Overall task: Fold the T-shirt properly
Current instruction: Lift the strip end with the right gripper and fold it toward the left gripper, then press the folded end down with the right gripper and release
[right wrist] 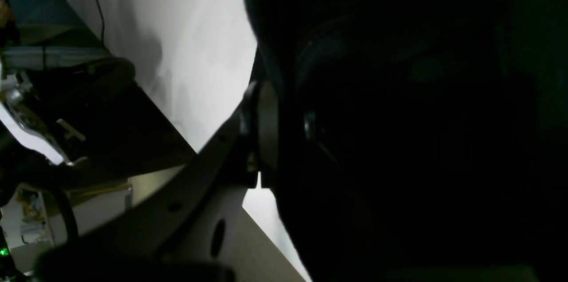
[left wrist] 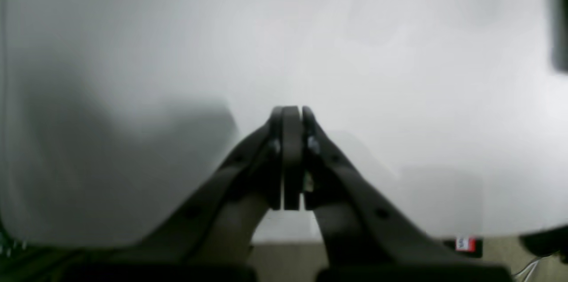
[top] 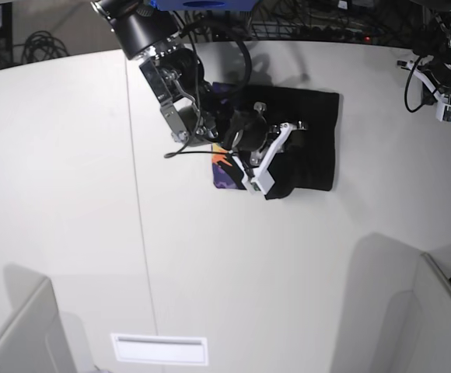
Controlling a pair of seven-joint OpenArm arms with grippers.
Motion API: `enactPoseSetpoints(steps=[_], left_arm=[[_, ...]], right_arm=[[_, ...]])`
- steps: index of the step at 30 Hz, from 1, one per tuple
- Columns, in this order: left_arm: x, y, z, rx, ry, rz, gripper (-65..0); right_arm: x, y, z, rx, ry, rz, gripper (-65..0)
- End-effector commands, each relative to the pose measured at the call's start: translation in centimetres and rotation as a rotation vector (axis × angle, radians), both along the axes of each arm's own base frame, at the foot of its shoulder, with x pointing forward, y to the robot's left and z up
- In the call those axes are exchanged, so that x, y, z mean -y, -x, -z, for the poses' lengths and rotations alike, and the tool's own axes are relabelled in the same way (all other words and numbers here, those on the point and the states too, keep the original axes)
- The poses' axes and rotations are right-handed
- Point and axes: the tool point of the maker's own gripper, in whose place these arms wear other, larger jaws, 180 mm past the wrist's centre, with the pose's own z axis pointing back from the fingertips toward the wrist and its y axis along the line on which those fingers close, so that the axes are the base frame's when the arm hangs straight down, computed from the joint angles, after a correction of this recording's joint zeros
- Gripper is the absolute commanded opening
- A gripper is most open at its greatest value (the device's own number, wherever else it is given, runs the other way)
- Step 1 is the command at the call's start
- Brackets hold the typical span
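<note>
It's too early to open my right gripper: it holds the black fold only partway across the T-shirt, so it should first carry the fold further toward my left gripper's side.
The T-shirt lies as a folded black bundle at the back middle of the white table. A strip of its purple and orange print shows at the bundle's left edge. My right arm reaches down onto the bundle's front left. In the right wrist view black T-shirt cloth fills the right half of the frame, and my right gripper is shut on a fold of it, with one finger showing. My left gripper hangs shut and empty over bare table, far off at the back right.
A seam runs front to back across the table's left half. A white label sits near the front edge. Grey partitions stand at the front left and front right. Cables lie beyond the far edge.
</note>
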Motion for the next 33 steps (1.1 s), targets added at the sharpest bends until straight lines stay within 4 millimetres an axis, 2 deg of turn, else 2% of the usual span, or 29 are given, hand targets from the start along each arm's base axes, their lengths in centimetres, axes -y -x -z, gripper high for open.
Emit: enactPoseSetpoints(steps=[1, 8, 12, 17, 20, 24, 33], left_arm=[[-0.4, -0.2, -0.8, 0.014, -0.022, 0.017, -65.0], [-0.9, 0.2, -0.9, 0.005, -0.034, 0.010, -65.0], [-2.8, 2.8, -1.3, -0.031, -0.069, -0.040, -65.0], [-5.3, 5.3, -2.4, -0.051, -0.118, -0.109, -65.0], [-6.4, 5.9, -3.2, -0.044, -0.142, -0.139, -65.0], [-6.8, 5.8, -3.5, -0.041, -0.153, -0.138, -65.0], [-6.8, 5.5, -3.6, -0.037, -0.154, -0.136, -65.0]], right_arm=[[-0.7, -0.9, -1.6, 0.035, -0.042, 0.008, -65.0], [-0.8, -0.9, -1.6, 0.033, -0.042, 0.009, -65.0], [-0.8, -0.9, -1.6, 0.031, -0.045, 0.009, -65.0], [-0.8, -0.9, -1.6, 0.031, -0.045, 0.009, -44.4], [-0.9, -0.9, -1.6, 0.031, -0.046, 0.009, -37.5], [-1.3, -0.8, -2.0, 0.042, -0.047, -0.011, -35.6], [-5.5, 0.1, -4.5, 0.121, 0.006, -0.144, -35.0]])
